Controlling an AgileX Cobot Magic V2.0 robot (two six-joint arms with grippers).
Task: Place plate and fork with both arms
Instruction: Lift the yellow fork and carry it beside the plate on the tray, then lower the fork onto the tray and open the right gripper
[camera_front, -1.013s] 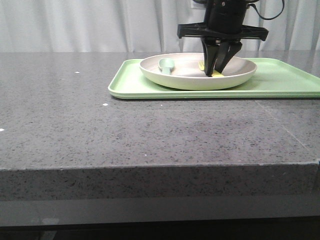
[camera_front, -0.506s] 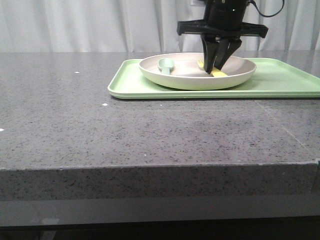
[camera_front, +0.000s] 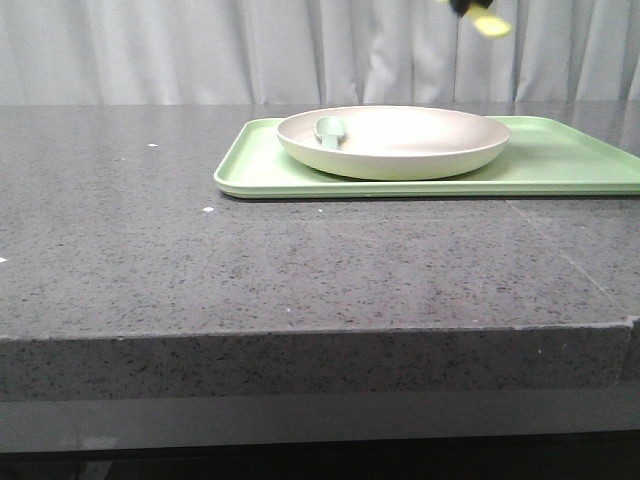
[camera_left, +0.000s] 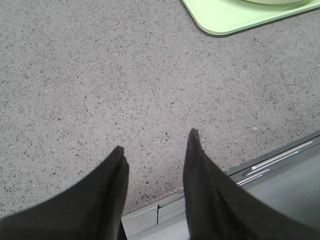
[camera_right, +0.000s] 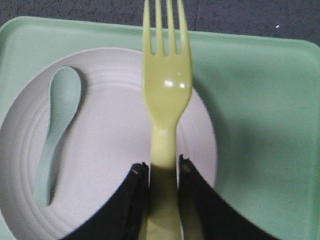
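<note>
The pale-yellow fork is high above the plate and green tray in the front view, so my right gripper holds it until it is lower.
The cream-beige plate (camera_front: 394, 140) sits on the light-green tray (camera_front: 560, 160) at the back right of the table. It also shows in the right wrist view (camera_right: 115, 150). My right gripper (camera_right: 162, 167) is shut on the handle of the pale-yellow fork (camera_right: 166, 85) and holds it high above the plate. In the front view only the fork's end (camera_front: 491, 25) and a bit of the gripper show at the upper edge. My left gripper (camera_left: 156, 150) is open and empty over the table's near edge, left of the tray's corner (camera_left: 225, 17).
A pale grey-green spoon (camera_right: 56, 127) lies in the plate's left part, also seen in the front view (camera_front: 331, 130). The table's front edge (camera_front: 320, 335) runs across the front view. A white curtain hangs behind the table.
My right gripper has risen from the plate with the fork in it, almost out of the front view. The plate, spoon and tray have not moved.
</note>
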